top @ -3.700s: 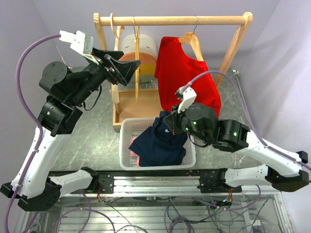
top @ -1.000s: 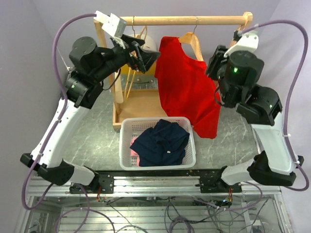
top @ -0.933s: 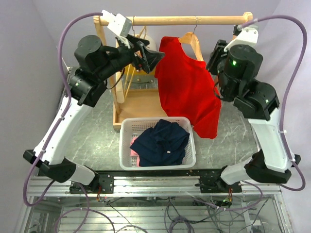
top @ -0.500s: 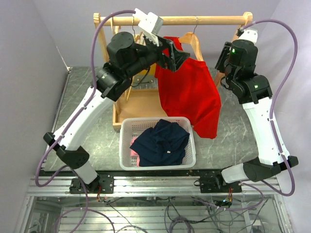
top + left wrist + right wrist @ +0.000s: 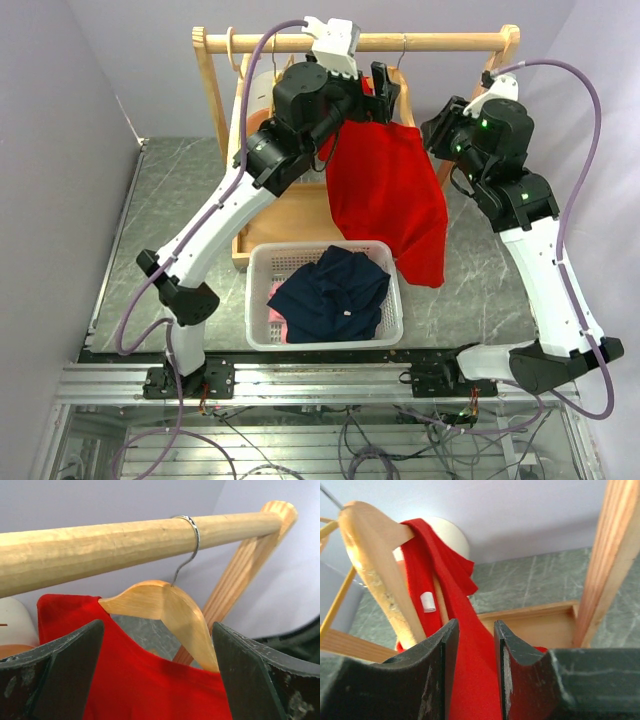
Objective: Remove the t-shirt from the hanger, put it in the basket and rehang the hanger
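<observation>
The hanger's near arm is bare below its hook. My left gripper should next grab the hanger there, to hold it while the t-shirt (image 5: 385,195) is pulled off the other arm.
The red t-shirt (image 5: 385,195) hangs on a wooden hanger (image 5: 404,90) hooked over the rack's rail (image 5: 440,42). My left gripper (image 5: 378,84) is up at the hanger's neck. In the left wrist view it (image 5: 157,672) stands wide open, one finger on each side of the hanger (image 5: 172,605) and the red collar (image 5: 150,690), touching neither. My right gripper (image 5: 438,128) is at the shirt's right shoulder. Its jaws (image 5: 474,672) stand a narrow gap apart, with red cloth (image 5: 472,690) showing in the gap. The hanger's arm (image 5: 375,575) and a white label (image 5: 427,601) lie to its left.
A white basket (image 5: 258,300) with a navy garment (image 5: 330,290) sits below the shirt. The rack's wooden base tray (image 5: 285,215) lies behind it. The slanted right post (image 5: 490,90) stands close to my right arm. Bare hangers (image 5: 240,60) hang at the rail's left end.
My left arm has swung right along the rail to the hanger, and its jaws have opened wider. My right gripper has come up and right to the shirt's shoulder. The shirt hangs as before.
</observation>
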Motion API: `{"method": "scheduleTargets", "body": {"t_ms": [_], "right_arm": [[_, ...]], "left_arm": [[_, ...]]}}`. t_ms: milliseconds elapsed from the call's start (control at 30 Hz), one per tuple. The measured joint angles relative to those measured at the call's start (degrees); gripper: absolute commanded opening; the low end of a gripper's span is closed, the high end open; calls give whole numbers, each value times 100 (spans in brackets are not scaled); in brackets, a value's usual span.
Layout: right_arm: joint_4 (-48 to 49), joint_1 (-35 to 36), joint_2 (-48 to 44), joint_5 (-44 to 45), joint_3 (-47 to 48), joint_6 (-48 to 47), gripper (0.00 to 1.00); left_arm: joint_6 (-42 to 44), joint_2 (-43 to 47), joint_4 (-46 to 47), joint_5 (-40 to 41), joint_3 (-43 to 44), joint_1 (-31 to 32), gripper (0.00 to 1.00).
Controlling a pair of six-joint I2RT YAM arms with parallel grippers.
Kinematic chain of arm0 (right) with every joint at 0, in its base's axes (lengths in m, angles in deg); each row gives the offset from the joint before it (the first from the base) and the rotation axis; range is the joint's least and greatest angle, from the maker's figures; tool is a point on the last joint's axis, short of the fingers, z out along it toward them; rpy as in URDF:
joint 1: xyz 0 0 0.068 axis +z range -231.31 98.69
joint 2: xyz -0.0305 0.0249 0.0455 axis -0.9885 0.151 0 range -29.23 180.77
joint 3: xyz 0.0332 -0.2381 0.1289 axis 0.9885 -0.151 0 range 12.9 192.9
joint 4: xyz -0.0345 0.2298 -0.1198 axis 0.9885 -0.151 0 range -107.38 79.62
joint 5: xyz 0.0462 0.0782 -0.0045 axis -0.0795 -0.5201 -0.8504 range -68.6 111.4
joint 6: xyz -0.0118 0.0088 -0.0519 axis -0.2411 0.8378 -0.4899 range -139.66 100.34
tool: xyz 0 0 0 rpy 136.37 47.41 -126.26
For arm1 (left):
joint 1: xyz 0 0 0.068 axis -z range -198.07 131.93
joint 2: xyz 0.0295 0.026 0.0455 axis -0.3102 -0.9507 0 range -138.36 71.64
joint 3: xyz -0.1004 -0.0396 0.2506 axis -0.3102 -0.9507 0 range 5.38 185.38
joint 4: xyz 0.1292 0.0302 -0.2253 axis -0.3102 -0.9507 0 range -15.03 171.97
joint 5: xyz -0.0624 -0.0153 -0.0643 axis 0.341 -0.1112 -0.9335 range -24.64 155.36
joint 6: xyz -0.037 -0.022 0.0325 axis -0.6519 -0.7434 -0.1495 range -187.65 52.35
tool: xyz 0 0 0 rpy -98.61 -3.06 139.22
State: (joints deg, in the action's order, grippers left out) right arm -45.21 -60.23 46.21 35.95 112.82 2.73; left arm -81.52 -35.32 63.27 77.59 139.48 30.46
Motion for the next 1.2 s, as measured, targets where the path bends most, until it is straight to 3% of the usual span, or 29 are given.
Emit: {"method": "scheduleTargets", "body": {"t_ms": [567,800,933,1100,1200], "right_arm": [[522,575,42,-748,-284,229,34],[527,682,136,-743,-319,221,34],[503,664,136,-680,-352,203,34],[498,669,133,-662,-433,188,35],[494,675,111,-660,-503,181,35]], "left_arm": [[-57,-361,179,173,249,105,99],[17,-555,249,175,321,125,88],[83,-730,289,245,326,116,72],[179,-857,323,278,319,127,34],[234,-855,413,304,249,144,21]]}}
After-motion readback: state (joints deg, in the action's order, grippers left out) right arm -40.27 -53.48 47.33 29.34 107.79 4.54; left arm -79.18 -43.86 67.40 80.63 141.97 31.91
